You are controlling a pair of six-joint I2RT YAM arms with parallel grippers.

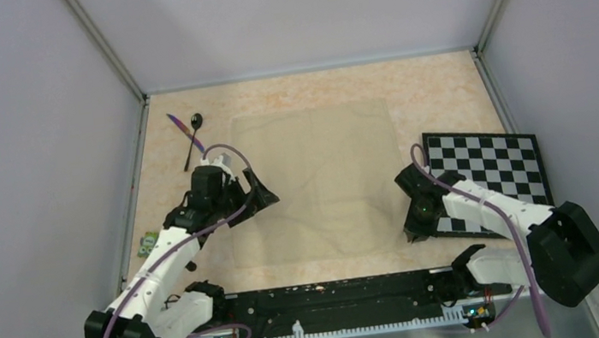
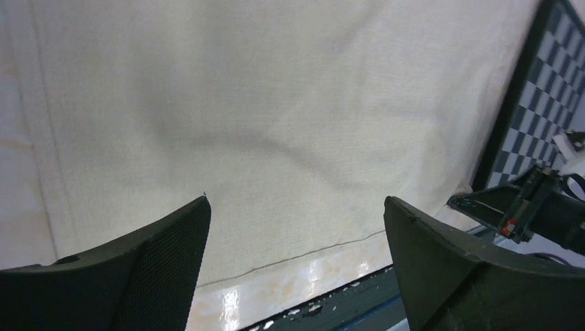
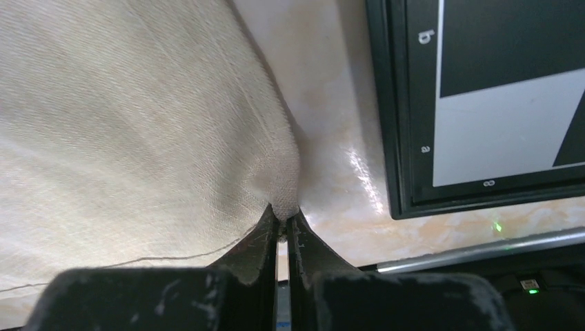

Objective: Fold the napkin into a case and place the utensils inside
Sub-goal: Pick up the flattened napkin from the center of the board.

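Note:
The left gripper next needs to pinch the napkin's free near corner (image 1: 237,267), opposite the right gripper's corner, to fold the napkin evenly into a case.
The beige-tan napkin (image 1: 315,180) lies spread flat on the mottled tabletop, unfolded. My right gripper (image 1: 416,228) is at its near right corner, shut on a pinch of the cloth (image 3: 284,196), which bunches up between the fingertips. My left gripper (image 1: 263,192) hovers open over the napkin's left edge; its wide-apart fingers (image 2: 165,241) frame bare cloth (image 2: 276,138) and hold nothing. The utensils lie crossed at the far left: a black spoon (image 1: 193,139) and a thin purple knife (image 1: 183,130).
A black-and-white checkerboard (image 1: 490,167) lies right of the napkin, close to my right arm; its dark frame (image 3: 386,138) shows in the right wrist view. A black rail (image 1: 329,295) runs along the near table edge. Grey walls enclose the table.

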